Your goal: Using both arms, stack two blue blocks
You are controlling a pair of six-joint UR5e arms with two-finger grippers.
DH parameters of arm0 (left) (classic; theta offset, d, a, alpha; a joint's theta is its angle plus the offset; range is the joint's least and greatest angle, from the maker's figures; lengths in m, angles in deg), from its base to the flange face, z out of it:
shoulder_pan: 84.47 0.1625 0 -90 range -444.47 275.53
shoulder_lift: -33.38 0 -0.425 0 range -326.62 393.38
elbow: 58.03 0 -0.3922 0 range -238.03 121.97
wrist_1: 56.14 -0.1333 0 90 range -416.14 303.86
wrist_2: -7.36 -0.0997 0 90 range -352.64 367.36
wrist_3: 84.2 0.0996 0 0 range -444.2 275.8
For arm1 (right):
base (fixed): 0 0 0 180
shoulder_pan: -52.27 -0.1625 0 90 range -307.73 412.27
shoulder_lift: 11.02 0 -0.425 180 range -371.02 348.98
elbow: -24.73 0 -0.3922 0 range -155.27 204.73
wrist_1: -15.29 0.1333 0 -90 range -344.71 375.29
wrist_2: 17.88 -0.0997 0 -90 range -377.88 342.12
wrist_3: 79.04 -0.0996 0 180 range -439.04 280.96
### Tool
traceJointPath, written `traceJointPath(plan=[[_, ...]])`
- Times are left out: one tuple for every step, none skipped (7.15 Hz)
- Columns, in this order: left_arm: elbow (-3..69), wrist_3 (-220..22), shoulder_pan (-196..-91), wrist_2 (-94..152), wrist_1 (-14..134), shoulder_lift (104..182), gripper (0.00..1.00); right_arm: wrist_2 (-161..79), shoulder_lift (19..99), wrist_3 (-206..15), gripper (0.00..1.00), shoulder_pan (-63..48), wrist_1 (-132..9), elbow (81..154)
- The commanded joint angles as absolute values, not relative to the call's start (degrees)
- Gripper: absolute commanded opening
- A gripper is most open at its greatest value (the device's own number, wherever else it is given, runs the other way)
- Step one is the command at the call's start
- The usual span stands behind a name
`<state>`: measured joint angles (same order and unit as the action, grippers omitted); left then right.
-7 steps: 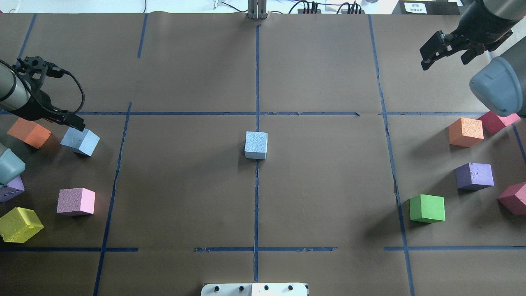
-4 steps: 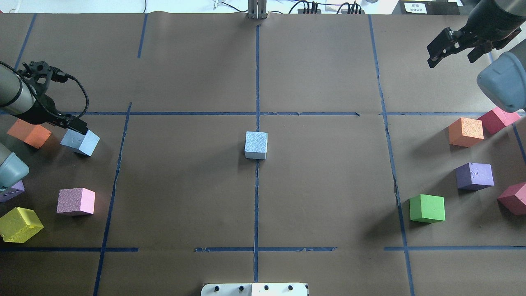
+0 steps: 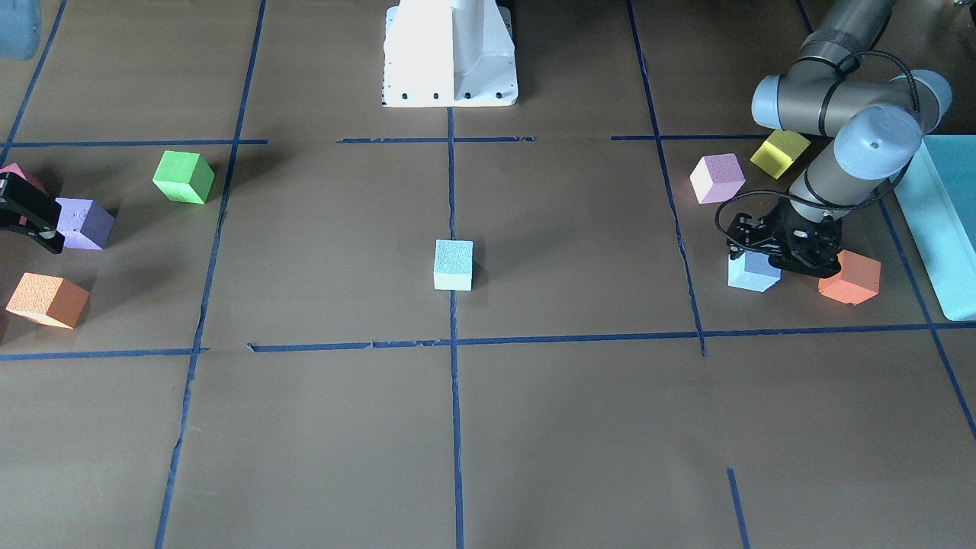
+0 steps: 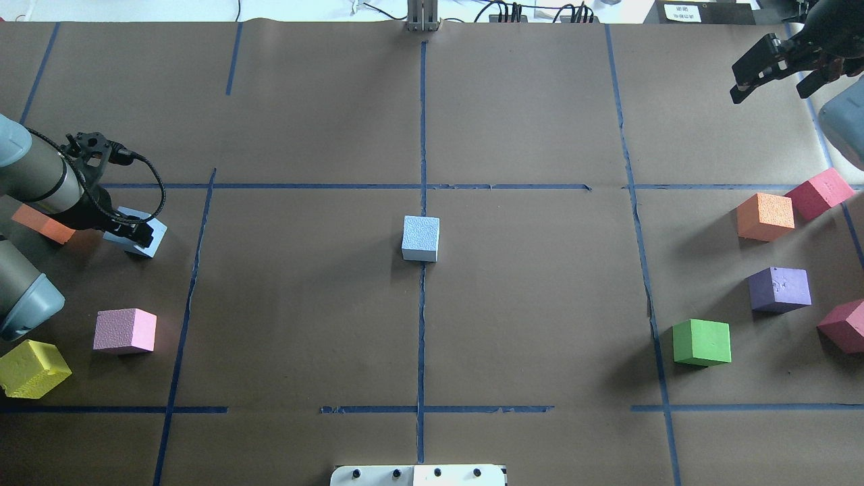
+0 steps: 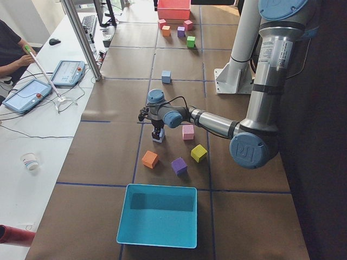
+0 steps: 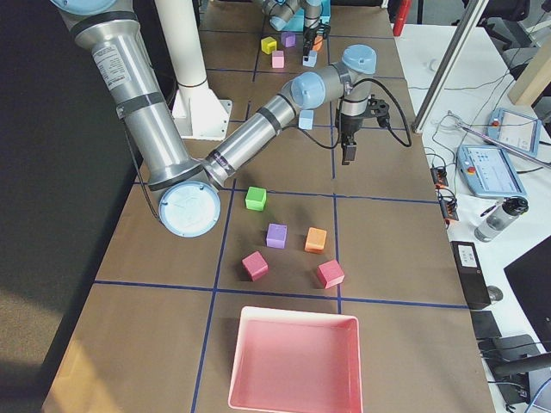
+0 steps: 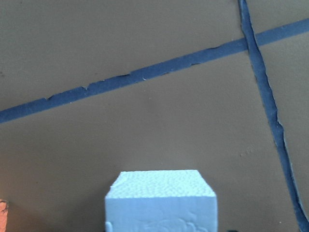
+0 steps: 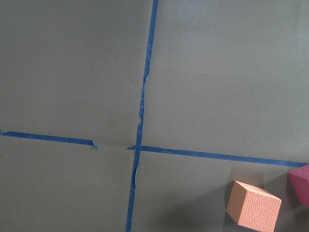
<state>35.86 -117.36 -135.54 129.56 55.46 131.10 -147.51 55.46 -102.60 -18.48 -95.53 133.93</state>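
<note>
The second blue block needs to be stacked on the other blue block (image 3: pixel 453 264), so my left gripper will grab the second blue block by its sides next.
One blue block (image 4: pixel 420 237) sits alone on the centre tape line, also in the front view (image 3: pixel 454 264). The second blue block (image 4: pixel 158 239) lies at the far left and shows in the front view (image 3: pixel 747 273). It fills the bottom of the left wrist view (image 7: pixel 161 203). My left gripper (image 4: pixel 138 233) is low over this block, jaws open and reaching down around it; its fingertips are hidden. My right gripper (image 4: pixel 769 94) hangs open and empty above the table's far right corner, far from both blocks.
By the left block lie an orange cube (image 4: pixel 40 225), a pink cube (image 4: pixel 125 331) and a yellow cube (image 4: pixel 32 368). On the right are orange (image 4: pixel 765 216), purple (image 4: pixel 779 289), green (image 4: pixel 702 342) and red (image 4: pixel 819 192) cubes. A teal box (image 5: pixel 157 214) stands beyond the left end.
My left gripper has moved toward the robot and down onto the left blue block, now covering its top. My right gripper has drawn back toward the far right corner.
</note>
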Motion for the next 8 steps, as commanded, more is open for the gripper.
traceJointPath(plan=[[38.19,-117.42,-136.49,130.05,53.22,131.03,0.00,-148.22,55.95,-102.25,1.00,-20.84,-96.06,134.68],[42.56,-117.33,-137.54,129.97,44.50,132.25,0.00,-148.49,58.13,-98.16,1.00,-21.46,-96.68,135.90],[46.26,-117.42,-137.73,129.97,35.97,136.44,0.00,-150.06,61.11,-94.29,1.00,-23.99,-96.60,135.83],[49.51,-117.68,-137.64,129.97,26.31,142.05,0.00,-151.64,66.53,-85.11,1.00,-27.24,-95.99,135.48],[50.68,-118.29,-137.47,130.05,18.13,148.63,0.00,-152.44,70.94,-77.28,1.00,-30.14,-95.98,135.39],[50.34,-125.87,-136.33,130.14,14.22,155.05,0.00,-153.05,74.90,-74.68,1.00,-33.91,-95.89,135.56],[49.64,-131.77,-132.84,130.23,14.18,158.50,0.00,-152.54,78.68,-74.13,1.00,-34.38,-95.89,135.04],[48.42,-136.79,-129.41,130.06,14.35,162.02,0.00,-152.71,79.15,-74.30,1.00,-36.56,-95.72,134.16]])
